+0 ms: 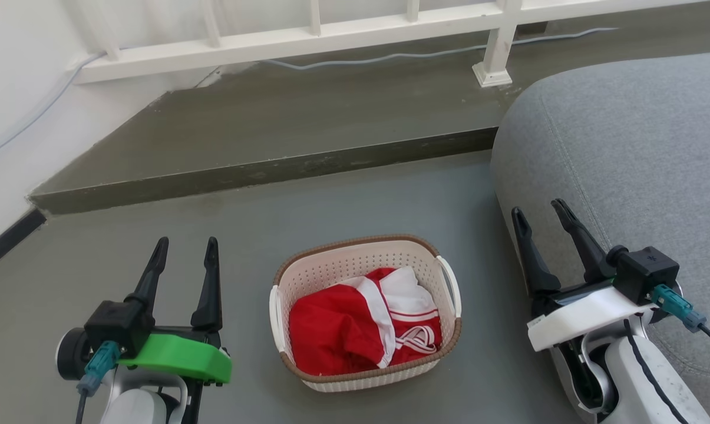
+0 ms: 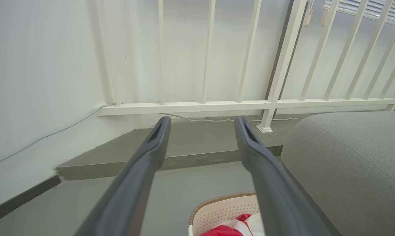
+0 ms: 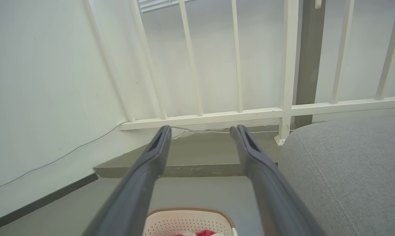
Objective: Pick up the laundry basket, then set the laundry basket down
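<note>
The basket's body (image 1: 370,382) is far wider than my open fingertips, so my left gripper should next grab the laundry basket by its slim white side handle (image 1: 277,318) to pick it up.
The laundry basket (image 1: 331,268) stands on the grey floor between my two arms, cream-white and perforated with a brown rim and white side handles. Red and white clothing (image 1: 360,324) lies inside it. My left gripper (image 1: 187,250) is open to the basket's left, apart from it, with nothing between its fingers. My right gripper (image 1: 540,213) is open to the basket's right, close to the grey cushion, also holding nothing. In the left wrist view the basket's corner (image 2: 223,209) shows at the bottom between the fingers (image 2: 145,157). In the right wrist view the basket rim (image 3: 187,218) lies low, under the open gripper (image 3: 200,131).
A large grey upholstered cushion (image 1: 626,153) fills the right side, close to my right arm. A raised floor step (image 1: 260,171) runs across behind the basket, with a white railing (image 1: 307,41) and a cable (image 1: 390,58) beyond it. A white wall (image 1: 13,88) stands on the left.
</note>
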### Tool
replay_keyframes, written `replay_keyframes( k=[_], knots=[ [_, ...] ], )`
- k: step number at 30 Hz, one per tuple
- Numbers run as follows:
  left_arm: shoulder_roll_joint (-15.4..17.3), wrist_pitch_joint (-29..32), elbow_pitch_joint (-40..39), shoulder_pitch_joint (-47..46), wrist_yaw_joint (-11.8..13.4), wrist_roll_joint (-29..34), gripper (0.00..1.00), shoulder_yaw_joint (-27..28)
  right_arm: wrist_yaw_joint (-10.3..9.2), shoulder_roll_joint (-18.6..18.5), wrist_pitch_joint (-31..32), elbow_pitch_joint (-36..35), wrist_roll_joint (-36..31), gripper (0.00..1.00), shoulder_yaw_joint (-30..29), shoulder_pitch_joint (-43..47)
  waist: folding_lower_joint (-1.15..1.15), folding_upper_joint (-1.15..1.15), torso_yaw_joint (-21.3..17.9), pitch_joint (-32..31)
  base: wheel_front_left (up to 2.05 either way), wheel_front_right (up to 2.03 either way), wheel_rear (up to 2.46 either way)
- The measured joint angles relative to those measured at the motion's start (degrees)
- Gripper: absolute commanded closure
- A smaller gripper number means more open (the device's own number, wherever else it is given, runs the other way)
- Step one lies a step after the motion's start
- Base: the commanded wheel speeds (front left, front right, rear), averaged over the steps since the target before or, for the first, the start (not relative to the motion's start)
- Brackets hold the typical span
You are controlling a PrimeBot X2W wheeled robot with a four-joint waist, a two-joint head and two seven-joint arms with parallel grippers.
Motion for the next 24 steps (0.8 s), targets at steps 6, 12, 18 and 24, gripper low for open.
replay_keyframes(
  k=[6,12,18,24],
  knots=[
    [0.0,0.0,-0.3,-1.0,0.2,0.1,0.00,-0.1,0.08,0.6,-0.2,-0.2,-0.5,0.00,-0.6,-0.7,0.00,0.00,0.0,0.8,0.00,0.00,0.00],
    [0.0,0.0,-0.3,-1.1,0.2,-0.4,0.00,-0.1,0.51,1.1,-0.2,-0.1,-1.1,0.00,-1.4,-1.0,0.00,0.00,-0.2,0.9,0.00,0.00,0.00],
    [0.0,0.0,-0.4,-1.1,0.6,-0.5,0.00,-0.3,0.69,1.3,-0.2,0.0,-1.2,0.00,-2.0,-1.0,0.00,0.00,-0.3,1.1,0.00,0.00,0.00],
    [0.0,0.0,-1.1,-1.2,0.9,-0.7,0.00,-0.3,1.03,1.5,-0.2,-0.1,-1.6,0.00,-2.2,-1.0,0.00,0.00,-0.5,2.4,0.00,0.00,0.00]
  ],
)
